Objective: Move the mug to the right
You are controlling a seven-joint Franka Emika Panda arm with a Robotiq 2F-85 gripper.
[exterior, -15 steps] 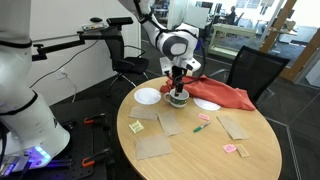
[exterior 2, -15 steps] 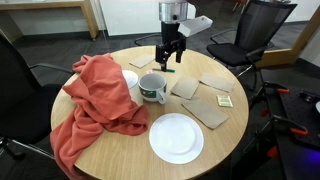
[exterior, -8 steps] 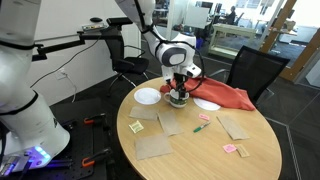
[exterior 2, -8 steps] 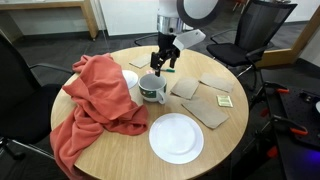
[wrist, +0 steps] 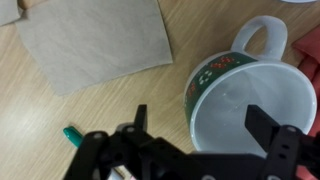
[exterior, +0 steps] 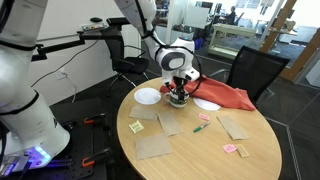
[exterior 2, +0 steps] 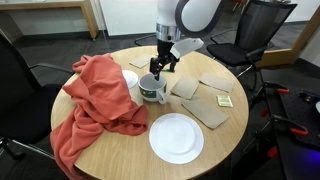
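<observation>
The mug's side (wrist: 194,117) is between my fingers, but they are above the mug's rim and would miss the mug's side if they closed now. My gripper should move lower before it closes.
The mug (wrist: 240,100) is white with a green and red patterned band, a pale inside and its handle at the top of the wrist view. It stands upright on the round wooden table beside the red cloth, seen in both exterior views (exterior: 178,99) (exterior 2: 152,90). My gripper (wrist: 200,125) is open right above it. One finger (wrist: 140,122) is outside the mug's wall and the other finger (wrist: 263,125) is over its inside. In both exterior views the gripper (exterior: 177,88) (exterior 2: 157,73) hangs at the mug's rim.
A red cloth (exterior 2: 95,100) covers the table side next to the mug. White plates (exterior 2: 176,137) (exterior: 147,96) lie near it. Tan mats (exterior 2: 210,108) (wrist: 95,40) and a green marker (wrist: 72,134) lie on the table (exterior: 200,150). Black chairs (exterior: 252,68) stand around.
My gripper has come down and in over the mug, from behind it to its rim. The mug has not moved.
</observation>
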